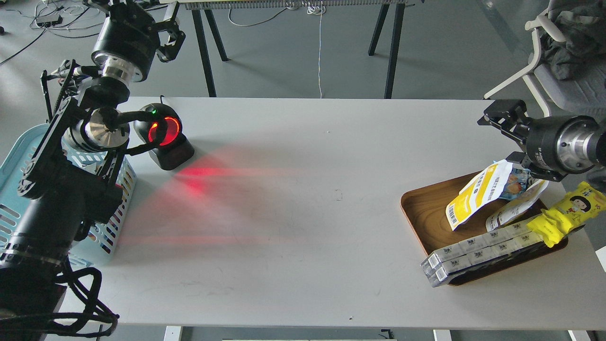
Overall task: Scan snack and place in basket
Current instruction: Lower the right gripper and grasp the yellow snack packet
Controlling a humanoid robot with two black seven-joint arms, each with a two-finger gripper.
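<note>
The white-and-yellow pouch's barcode (452, 215) will stay free to scan, as the robot's right gripper will next grab the pouch by its top edge (504, 165).
The snack (476, 196), a white-and-yellow pouch with a barcode at its lower end, leans tilted in the brown wooden tray (421, 213) at the right. My right gripper (503, 139) is just above the pouch's top edge. Its fingers stand apart and nothing shows between them. The light blue slotted basket (14, 156) stands at the table's left edge, largely hidden behind my left arm. My left gripper (171, 39) is raised beyond the table's far left corner, small and dark. I cannot tell its fingers apart. Nothing shows in it.
A black barcode scanner (163, 135) with a glowing red ring stands at the back left and casts red light on the table. The tray also holds a bright yellow cartoon-face wrapper (568, 210), a small blue bag (516, 182), another white pouch (513, 210) and a row of grey-white boxes (478, 253).
</note>
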